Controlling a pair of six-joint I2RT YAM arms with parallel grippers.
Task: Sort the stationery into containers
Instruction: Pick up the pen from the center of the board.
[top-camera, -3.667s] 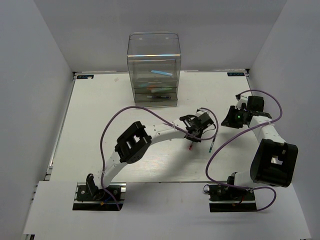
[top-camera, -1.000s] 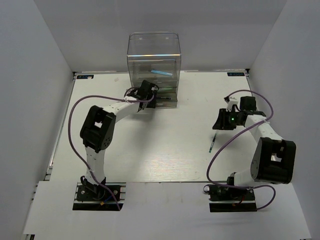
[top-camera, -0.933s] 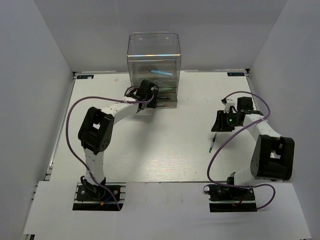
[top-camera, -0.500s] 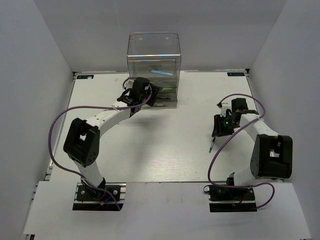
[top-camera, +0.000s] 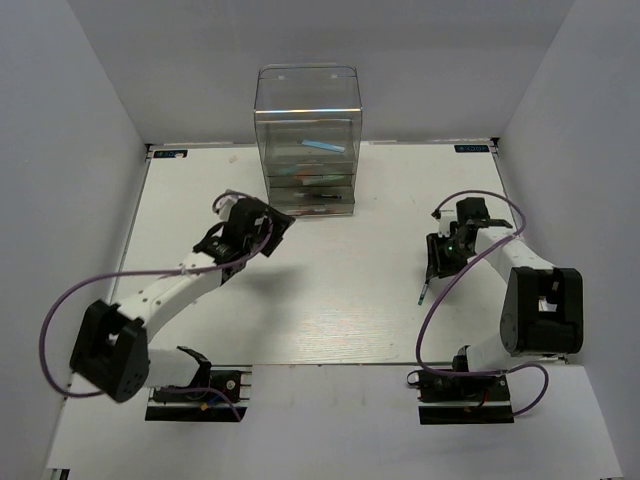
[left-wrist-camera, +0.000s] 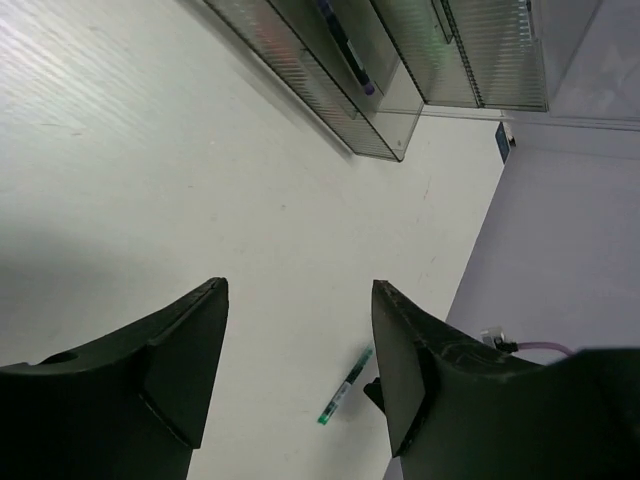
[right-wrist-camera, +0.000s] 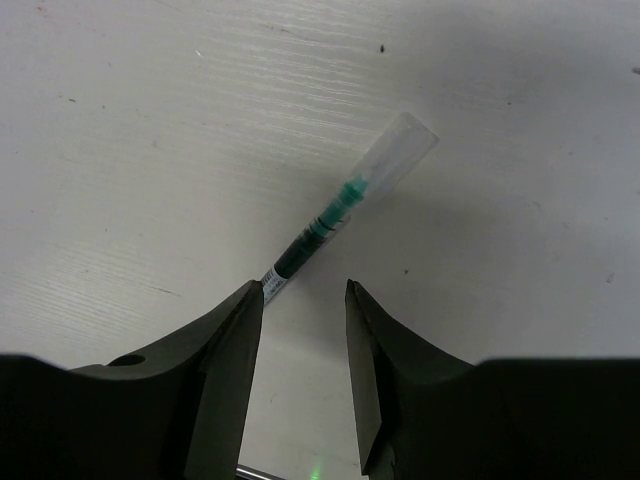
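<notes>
I should reach the green-tipped pen with my right gripper and grab its labelled barrel end (right-wrist-camera: 275, 281), so its clear cap is free to enter a drawer.
The clear drawer unit (top-camera: 307, 140) stands at the back of the table, and a light blue pen (top-camera: 322, 146) shows in an upper drawer. My left gripper (top-camera: 268, 226) hovers in front of the unit, a little to its left, open and empty (left-wrist-camera: 300, 290). The unit's lower drawers (left-wrist-camera: 400, 90) show in the left wrist view, with a dark blue pen (left-wrist-camera: 345, 55) inside. A green-tipped pen (top-camera: 424, 290) lies on the table at the right. My right gripper (top-camera: 437, 262) hangs open just above it (right-wrist-camera: 305, 290). The pen (right-wrist-camera: 325, 228) lies slanted beyond the fingertips, its lower end at the left finger (right-wrist-camera: 235, 330).
White walls close in the table (top-camera: 200, 300) on the left, back and right. The right arm's purple cable (top-camera: 440, 300) loops close to the green-tipped pen. The same pen (left-wrist-camera: 345, 385) shows far off between my left fingers.
My left gripper has pulled back from the drawer unit toward the left front, its jaws wider apart. My right gripper has shifted toward the green-tipped pen and opened slightly.
</notes>
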